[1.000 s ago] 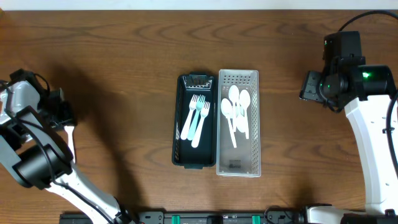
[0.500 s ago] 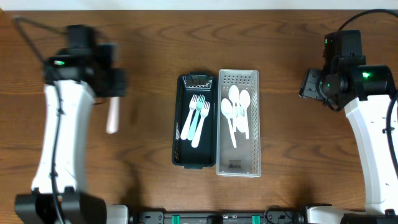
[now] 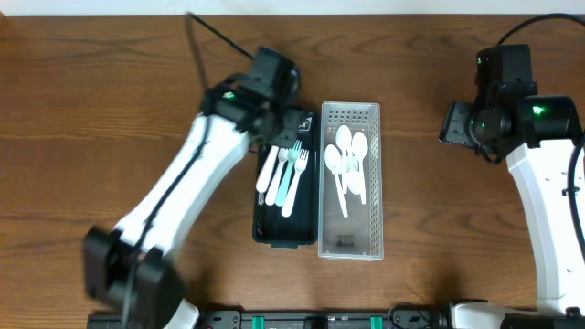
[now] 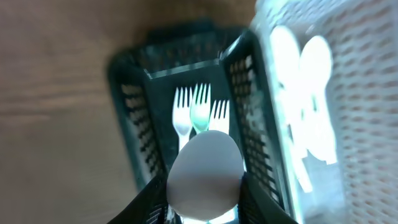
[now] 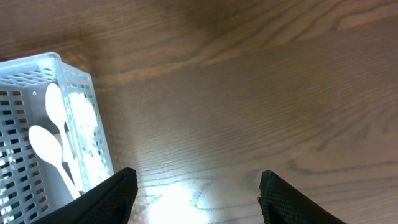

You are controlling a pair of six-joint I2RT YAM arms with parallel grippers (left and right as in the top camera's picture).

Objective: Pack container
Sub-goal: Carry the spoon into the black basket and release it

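Note:
The utensil stays held in my left gripper for now, well above the dark container: if I opened it now, the utensil would tumble onto forks or the container's rim. I should lower my left gripper about 9 cm first, then let go of the utensil.
A dark slotted container (image 3: 259,219) holds three forks (image 3: 292,169), white and teal. Beside it on the right stands a white slotted container (image 3: 376,192) with several white spoons (image 3: 345,160). My left gripper (image 3: 274,137) hangs over the far left end of the dark container, shut on a white utensil (image 3: 267,172) whose handle points toward me. In the left wrist view its rounded end (image 4: 204,174) fills the gap between the fingers, above the forks (image 4: 199,112). My right gripper (image 5: 198,193) is open over bare wood, right of the white container (image 5: 37,112).
The wooden table (image 3: 137,91) stretches to both sides of the two containers. The left arm (image 3: 183,196) lies diagonally across the table's left half. The right arm (image 3: 539,183) stands along the right edge.
The left arm has swept from the far left of the table to above the dark container, carrying the white utensil. The right arm has not moved.

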